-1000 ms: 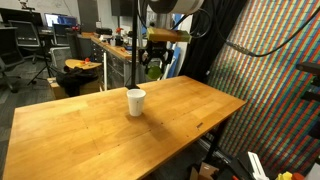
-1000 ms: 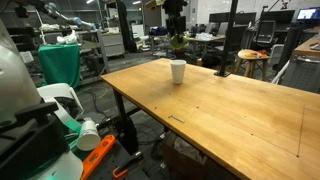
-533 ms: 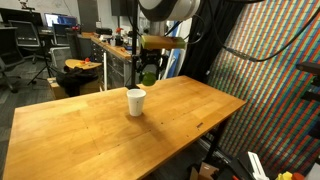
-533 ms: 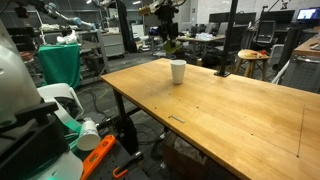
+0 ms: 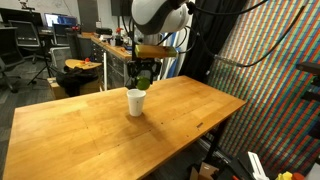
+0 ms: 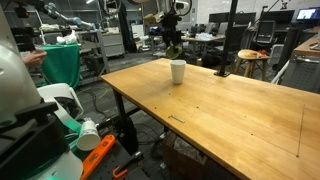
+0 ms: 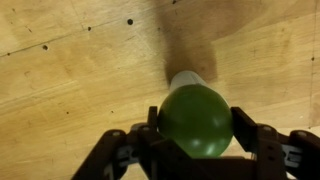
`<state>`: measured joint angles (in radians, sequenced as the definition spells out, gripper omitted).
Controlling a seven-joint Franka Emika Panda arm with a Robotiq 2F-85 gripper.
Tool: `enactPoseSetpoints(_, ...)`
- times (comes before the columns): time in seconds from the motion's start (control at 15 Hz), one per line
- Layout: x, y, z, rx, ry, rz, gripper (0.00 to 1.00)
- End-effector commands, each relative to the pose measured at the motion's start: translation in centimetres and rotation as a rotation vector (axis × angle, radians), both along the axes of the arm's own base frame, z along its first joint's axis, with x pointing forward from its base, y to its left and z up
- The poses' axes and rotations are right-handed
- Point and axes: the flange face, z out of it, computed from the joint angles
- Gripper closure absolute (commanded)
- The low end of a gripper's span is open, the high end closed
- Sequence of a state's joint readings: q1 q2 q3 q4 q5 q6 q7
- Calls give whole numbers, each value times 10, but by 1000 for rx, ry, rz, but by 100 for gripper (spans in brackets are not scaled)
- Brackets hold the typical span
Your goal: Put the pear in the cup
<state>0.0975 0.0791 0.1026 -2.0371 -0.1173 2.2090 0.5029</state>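
My gripper holds the green pear off-centre above the near side of the white cup. It needs to centre the pear before it opens, as the pear would likely catch the cup's rim now.
My gripper (image 7: 196,135) is shut on the green pear (image 7: 195,120), which fills the gap between the black fingers in the wrist view. The white cup (image 7: 186,78) peeks out just behind the pear there. In both exterior views the gripper (image 5: 143,75) (image 6: 174,47) holds the pear (image 5: 143,80) (image 6: 175,50) in the air, a little above the white cup (image 5: 136,102) (image 6: 178,71) and toward its near side; the cup stands upright on the wooden table (image 5: 100,135) (image 6: 230,110).
The table's far edge lies close behind the cup. Beyond it stand workbenches, chairs, a round stool (image 5: 80,70) and lab clutter. A colourful patterned curtain (image 5: 270,70) hangs at one side. A white robot body (image 6: 25,90) stands beside the table.
The gripper with the pear has moved sideways and down toward the cup, by a few centimetres, to just above the cup. The cup has not moved.
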Motion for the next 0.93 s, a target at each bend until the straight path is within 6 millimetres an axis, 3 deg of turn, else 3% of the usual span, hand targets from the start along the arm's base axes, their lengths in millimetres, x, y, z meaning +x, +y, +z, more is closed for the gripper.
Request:
enactPoseSetpoints(0.0,25,5,-5,0,-35,10,52)
enactPoseSetpoints(0.33,43,5,-22,8,-31,10,52)
enactPoseSetpoints(0.73,49,-3,-49,19,5,-9,52)
enactPoseSetpoints(0.8,49,-4,-51,21,7,-12,7)
enactPoseSetpoints(0.87,49,-4,-53,19,5,-14,6)
